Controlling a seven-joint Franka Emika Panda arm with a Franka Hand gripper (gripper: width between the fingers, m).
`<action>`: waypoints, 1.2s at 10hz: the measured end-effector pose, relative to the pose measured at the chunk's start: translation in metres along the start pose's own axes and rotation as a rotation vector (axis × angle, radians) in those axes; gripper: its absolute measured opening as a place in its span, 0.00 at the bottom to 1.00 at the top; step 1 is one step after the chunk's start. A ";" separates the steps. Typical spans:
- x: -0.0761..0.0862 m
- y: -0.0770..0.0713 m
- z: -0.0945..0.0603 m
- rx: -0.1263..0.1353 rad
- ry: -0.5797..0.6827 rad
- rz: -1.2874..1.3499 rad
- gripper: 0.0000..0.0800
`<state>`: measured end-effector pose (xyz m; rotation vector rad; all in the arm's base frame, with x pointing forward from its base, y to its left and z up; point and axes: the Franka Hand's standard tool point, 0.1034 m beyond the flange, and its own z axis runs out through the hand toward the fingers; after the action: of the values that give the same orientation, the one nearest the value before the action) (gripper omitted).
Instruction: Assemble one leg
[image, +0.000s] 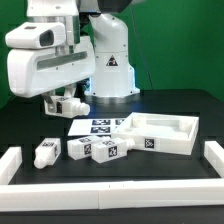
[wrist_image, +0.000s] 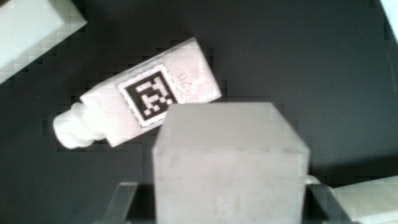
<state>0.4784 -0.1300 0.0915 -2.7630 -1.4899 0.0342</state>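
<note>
The white leg (wrist_image: 228, 155) is hanging above the black table. My gripper needs to keep holding it and lower it about 8 cm before letting go, because it would drop if I opened now.
My gripper (image: 63, 104) hangs above the table on the exterior view's left and is shut on a white leg (image: 70, 104). In the wrist view this leg (wrist_image: 228, 155) fills the space between the two fingers (wrist_image: 135, 200), and the gripper (wrist_image: 224, 205) clamps it on both sides. A second leg (wrist_image: 151, 95) lies on its side on the black table below, its tag facing up. Three loose legs lie in a row near the front: one (image: 47, 152), one (image: 80, 149) and one (image: 107, 150). The held leg is clear of the table.
A white tray-shaped part (image: 185, 140) with a raised rim sits at the exterior view's right. The marker board (image: 100, 127) lies behind the legs. White border rails (image: 110, 195) edge the table at the front and both sides. A white edge (wrist_image: 36, 35) shows in the wrist view's corner.
</note>
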 end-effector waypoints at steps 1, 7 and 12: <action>0.000 0.000 0.000 0.001 0.000 0.000 0.33; -0.074 -0.057 0.044 0.025 -0.011 0.121 0.33; -0.091 -0.068 0.081 0.067 -0.032 0.155 0.33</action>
<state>0.3698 -0.1695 0.0133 -2.8297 -1.2529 0.1270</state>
